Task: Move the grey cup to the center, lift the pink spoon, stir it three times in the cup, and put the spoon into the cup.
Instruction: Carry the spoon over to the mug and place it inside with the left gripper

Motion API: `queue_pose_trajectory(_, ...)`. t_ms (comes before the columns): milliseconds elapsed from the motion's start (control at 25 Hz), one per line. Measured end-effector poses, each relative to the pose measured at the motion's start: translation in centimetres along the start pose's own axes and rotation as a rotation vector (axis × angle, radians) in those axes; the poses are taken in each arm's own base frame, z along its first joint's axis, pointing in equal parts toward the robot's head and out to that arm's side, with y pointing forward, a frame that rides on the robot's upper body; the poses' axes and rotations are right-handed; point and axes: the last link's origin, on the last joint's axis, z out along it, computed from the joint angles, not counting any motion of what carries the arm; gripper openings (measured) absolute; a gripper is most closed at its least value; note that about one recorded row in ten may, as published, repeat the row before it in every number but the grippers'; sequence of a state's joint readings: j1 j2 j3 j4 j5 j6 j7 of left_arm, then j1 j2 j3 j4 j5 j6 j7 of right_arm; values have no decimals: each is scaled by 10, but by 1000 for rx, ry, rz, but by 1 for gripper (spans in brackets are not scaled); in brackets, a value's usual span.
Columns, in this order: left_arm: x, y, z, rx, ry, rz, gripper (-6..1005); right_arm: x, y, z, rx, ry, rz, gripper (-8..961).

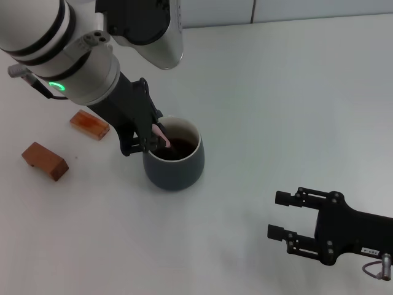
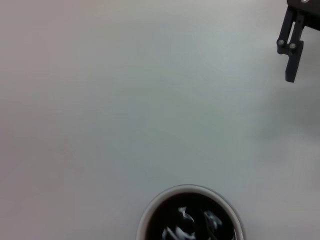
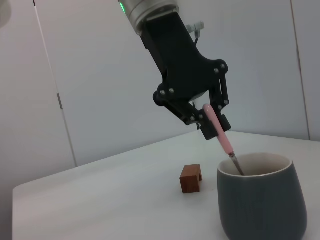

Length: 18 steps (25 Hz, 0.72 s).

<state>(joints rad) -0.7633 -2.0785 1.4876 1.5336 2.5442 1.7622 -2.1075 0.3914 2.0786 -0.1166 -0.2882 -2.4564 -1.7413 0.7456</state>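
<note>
The pink spoon (image 1: 161,134) slants inside the cup's rim (image 1: 189,126) in the head view and would remain in the grey cup, so it is time for my left gripper to open.
The grey cup (image 1: 174,161) stands near the middle of the white table, with dark liquid inside. My left gripper (image 1: 147,140) is at the cup's left rim, shut on the pink spoon (image 1: 161,134). The spoon's pink handle is in the jaws and its metal shaft slants down into the liquid. The right wrist view shows the same grip: the spoon (image 3: 219,132) runs from the left gripper (image 3: 210,119) into the cup (image 3: 262,198). The left wrist view looks down on the cup's rim (image 2: 190,215). My right gripper (image 1: 279,215) is open and empty, low at the right.
Two brown wooden blocks (image 1: 89,125) (image 1: 44,161) lie on the table to the left of the cup. One block (image 3: 191,178) shows behind the cup in the right wrist view. A wall runs along the table's far edge.
</note>
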Motion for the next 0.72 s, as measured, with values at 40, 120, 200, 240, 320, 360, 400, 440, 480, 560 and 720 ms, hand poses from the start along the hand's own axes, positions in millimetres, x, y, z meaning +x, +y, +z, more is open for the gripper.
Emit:
queue_pose_trajectory(40,-1,0,2,-2,-1,-7,157,0,0,0,0,0,0,660)
queue_pose_trajectory(120,-2,-1,3,-8,2,-20,157,0,0,0,0,0,0,660)
queue_pose_trajectory(200,-2,-1,3,-12,3,-27,158,0,0,0,-1,0,0,660)
queue_pose_trajectory(240,-2,-1,3,-14,2,-31,158,0,0,0,-1,-1,1,660)
queue_pose_trajectory(320,-3,-1,4,-14,-1,-36,158,0,0,0,-2,-1,1,660)
queue_pose_trajectory(360,-3,-1,4,-14,-1,-38,158,0,0,0,-2,-1,1,659)
queue_pose_trajectory(400,-3,-1,4,-15,-1,-40,159,0,0,0,-2,-1,1,659)
queue_pose_trajectory(440,-3,0,3,-15,0,-40,159,0,0,0,-2,-1,2,659)
queue_pose_trajectory(480,-3,0,2,-14,5,-40,159,0,0,0,-2,-1,3,659)
queue_pose_trajectory(560,-1,1,-5,-10,49,-39,224,0,0,0,-3,-1,8,659)
queue_pose_trajectory(720,2,1,-28,-20,236,-43,354,0,0,0,-2,-1,9,659)
